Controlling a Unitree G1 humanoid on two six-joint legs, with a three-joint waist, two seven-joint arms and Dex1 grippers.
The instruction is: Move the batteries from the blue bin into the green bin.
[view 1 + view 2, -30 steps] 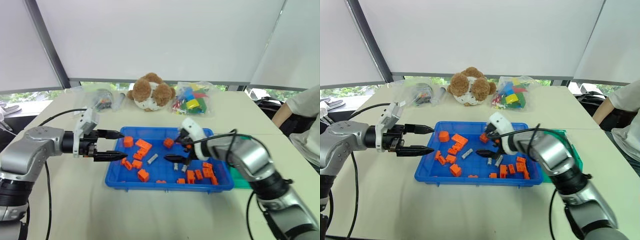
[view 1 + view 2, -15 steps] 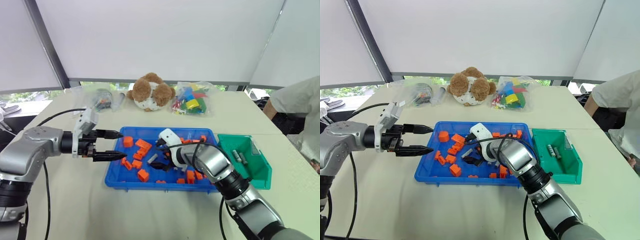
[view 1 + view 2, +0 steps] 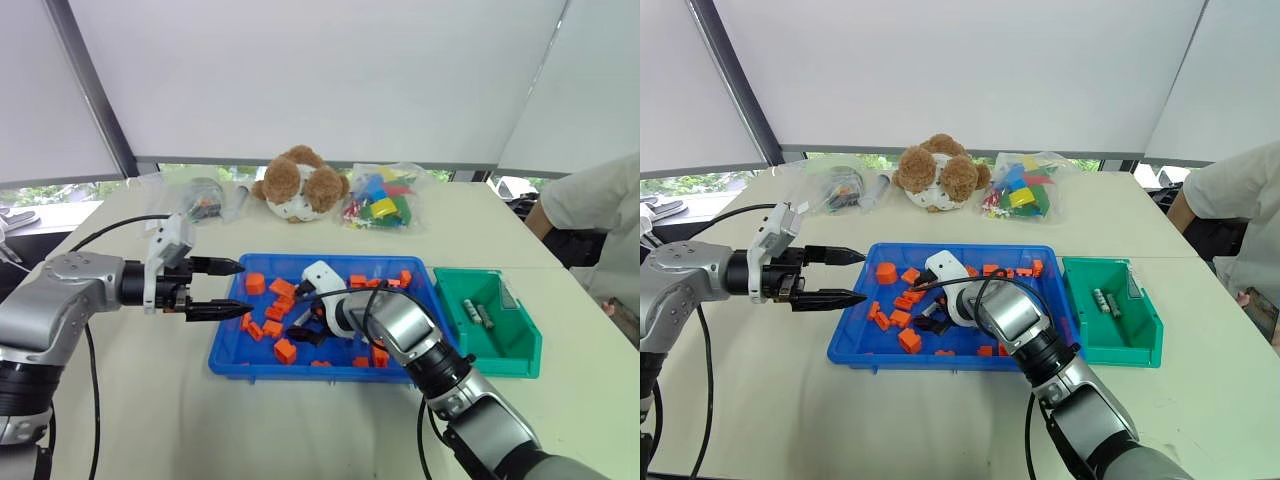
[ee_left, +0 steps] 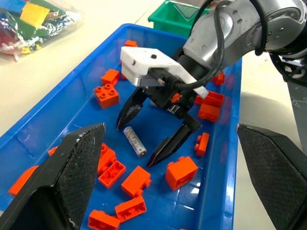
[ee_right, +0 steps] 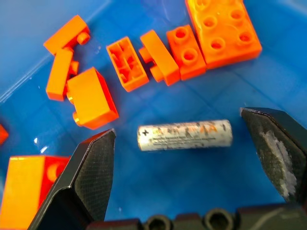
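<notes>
My right gripper should close on the silver battery now. My fingers are beside both of its ends, so they would hold it.
The blue bin (image 3: 340,258) lies mid-table, strewn with orange blocks (image 3: 286,350). Three silver batteries (image 5: 184,135) lie flat on its floor, one of them apart from the other two (image 4: 135,141). My right gripper (image 3: 298,313) is low inside the bin, open, with one finger (image 5: 91,182) on each side of that battery and not touching it. To the right of the blue bin stands the green bin (image 3: 520,352) with two batteries (image 3: 478,314) in it. My left gripper (image 3: 246,289) hovers open and empty over the blue bin's left edge, pointing right.
A teddy bear (image 3: 300,185), a bag of coloured blocks (image 3: 382,198) and another plastic bag (image 3: 205,198) lie at the back of the table. A person (image 3: 590,210) sits at the right edge. Orange blocks crowd around the battery.
My right gripper has moved left and down across the blue bin, from its right half to straddle the battery, uncovering the green bin. The person leaned in. The left gripper stayed put.
</notes>
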